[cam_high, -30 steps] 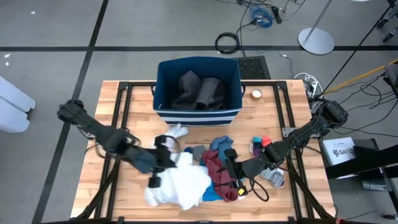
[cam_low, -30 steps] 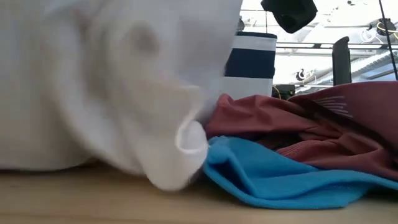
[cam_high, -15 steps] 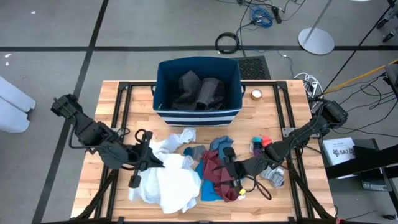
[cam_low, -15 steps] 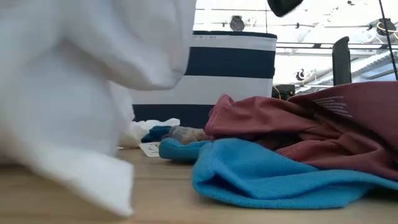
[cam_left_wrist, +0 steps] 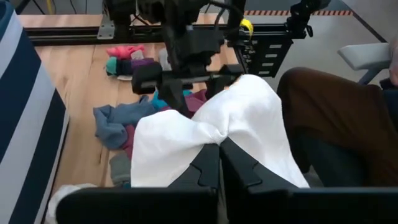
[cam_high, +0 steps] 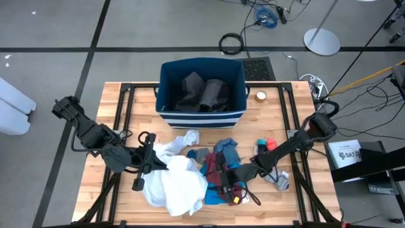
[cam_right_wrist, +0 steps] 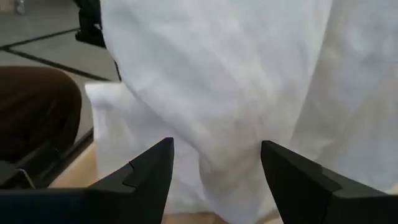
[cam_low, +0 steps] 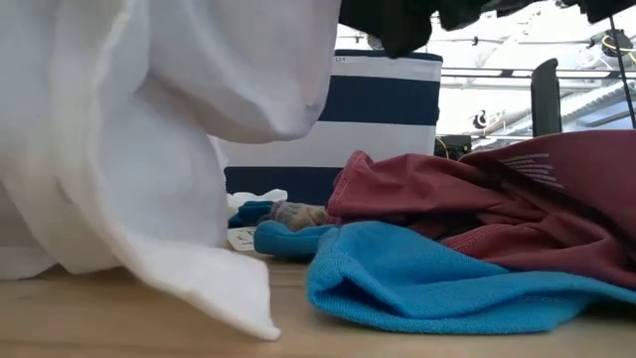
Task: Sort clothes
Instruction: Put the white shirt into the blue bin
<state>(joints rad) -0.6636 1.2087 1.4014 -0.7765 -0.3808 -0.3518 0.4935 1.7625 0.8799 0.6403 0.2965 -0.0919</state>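
Note:
My open fingers are over the maroon garment (cam_high: 221, 174), short of the white garment's edge (cam_high: 204, 185), so it is too early to close. My right gripper moves toward the white garment, then closes on it.
A white garment (cam_high: 174, 187) is bunched at the table's near middle and fills the left of the low view (cam_low: 149, 149). My left gripper (cam_high: 150, 159) is shut on it. A maroon garment (cam_high: 221, 174) lies on a bright blue one (cam_low: 427, 283) just to its right. My right gripper (cam_high: 218, 176) is open over the maroon garment, its fingers facing the white cloth (cam_right_wrist: 236, 81). The navy striped bin (cam_high: 201, 114) at the far middle holds dark grey clothes (cam_high: 202, 92). My left gripper pinches a gathered bunch of the white garment (cam_left_wrist: 214, 134) between its two shut fingers, several layers drawn into a knot-like fold. The fingers come from the table's left, slanting down. The cloth is raised there and drapes down, with its lower edge (cam_low: 229, 308) on the table.
A small white piece (cam_high: 188, 137), a grey sock (cam_high: 201, 154) and a blue-grey garment (cam_high: 224, 149) lie before the bin. Small coloured pieces (cam_high: 266, 145) and a grey sock (cam_high: 278, 180) lie at the right. A seated person's legs (cam_left_wrist: 336, 124) show beyond the table.
My left gripper has gone toward the table's left edge with the white garment, which was dragged left and raised, uncovering the maroon and blue garments' left side; it then held still. My right gripper has gone left over the maroon garment, toward the white one.

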